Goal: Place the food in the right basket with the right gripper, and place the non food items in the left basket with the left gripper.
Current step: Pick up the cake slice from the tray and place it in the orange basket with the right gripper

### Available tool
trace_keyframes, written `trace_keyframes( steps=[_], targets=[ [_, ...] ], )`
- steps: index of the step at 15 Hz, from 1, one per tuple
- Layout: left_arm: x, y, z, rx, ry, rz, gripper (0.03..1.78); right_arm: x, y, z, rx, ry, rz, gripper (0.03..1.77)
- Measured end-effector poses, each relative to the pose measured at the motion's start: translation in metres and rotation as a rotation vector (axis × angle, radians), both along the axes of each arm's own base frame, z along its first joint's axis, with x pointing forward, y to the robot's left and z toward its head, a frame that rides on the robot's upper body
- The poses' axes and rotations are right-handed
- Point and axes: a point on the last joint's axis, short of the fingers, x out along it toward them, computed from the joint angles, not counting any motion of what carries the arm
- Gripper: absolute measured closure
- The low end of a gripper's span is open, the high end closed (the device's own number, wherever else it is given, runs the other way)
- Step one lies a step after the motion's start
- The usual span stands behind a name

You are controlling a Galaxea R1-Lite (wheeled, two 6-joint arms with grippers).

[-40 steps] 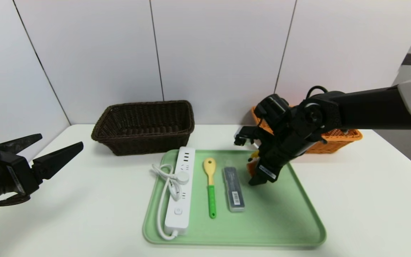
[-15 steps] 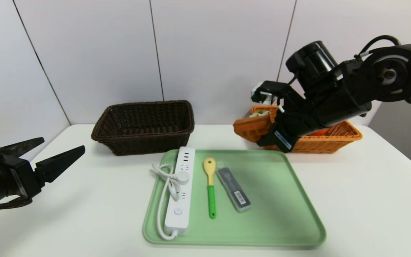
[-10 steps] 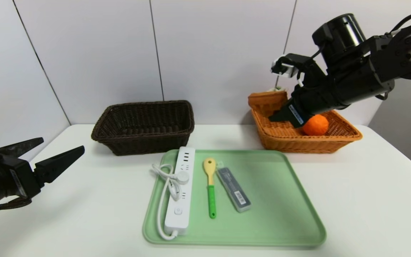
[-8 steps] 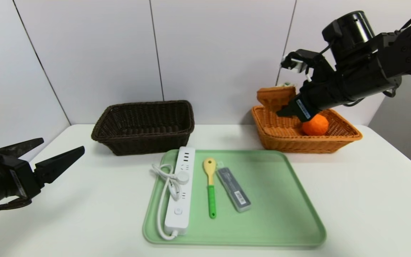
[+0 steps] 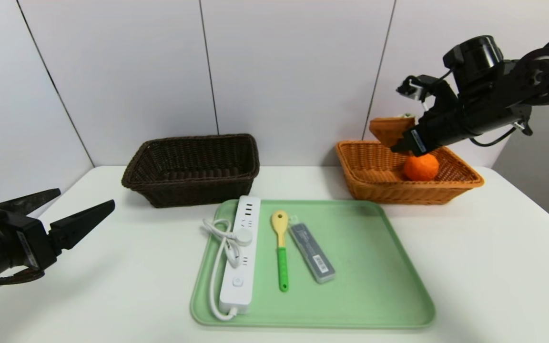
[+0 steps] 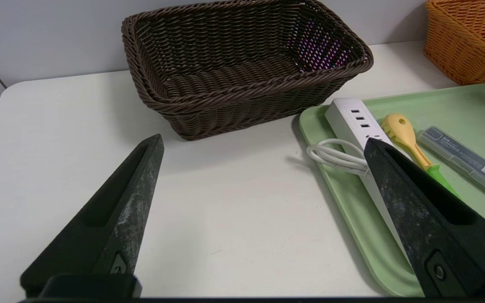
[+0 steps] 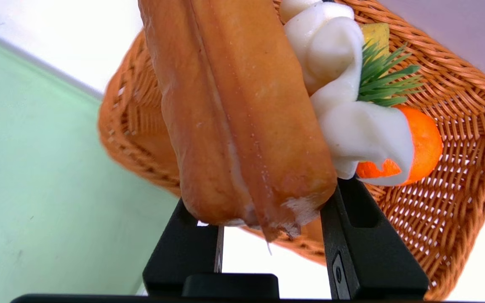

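I should keep holding the cake slice [image 5: 390, 130] with my right gripper and lower it about 8 cm into the orange basket [image 5: 374, 188] first, then let go. The slice is above the orange basket's rim and would drop if I opened now.
My right gripper [image 5: 401, 138] is shut on a brown cake slice [image 5: 389, 129] with white cream and green garnish, held in the air over the orange basket [image 5: 374, 188] at the back right. The cake slice fills the right wrist view between the black fingers [image 7: 364, 235]. An orange fruit [image 5: 421, 167] lies in that basket. On the green tray [image 5: 379, 290] lie a white power strip [image 5: 242, 252], a yellow-green spoon [image 5: 281, 247] and a grey case [image 5: 312, 252]. The dark brown basket [image 5: 193, 166] stands empty at the back left. My left gripper [image 5: 72, 209] hovers open at the left, apart from everything.
The white table [image 5: 493, 267] meets a panelled wall behind the baskets. In the left wrist view the brown basket [image 6: 242, 63] and the tray edge [image 6: 352, 198] lie ahead of the open fingers [image 6: 415, 210].
My right gripper has lifted the cake slice off the tray and carried it up and to the right over the orange basket. The grey case now lies skewed. The left arm barely moved.
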Motion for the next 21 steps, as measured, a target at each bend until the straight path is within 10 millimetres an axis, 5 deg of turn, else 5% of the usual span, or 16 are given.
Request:
trace_keyframes(
  steps=[9,16,21],
  targets=[
    [-0.001,0.000,0.002,0.000,-0.008,0.001,0.12,0.052,-0.001,-0.057,-0.011,0.001,-0.114,1.16],
    [-0.001,0.000,0.002,-0.001,-0.012,0.002,0.12,0.055,0.002,-0.075,-0.026,0.055,-0.110,1.16],
    [-0.002,0.000,0.004,-0.001,-0.019,0.002,0.12,0.055,0.004,-0.075,-0.020,0.051,-0.109,0.69]
  ],
)
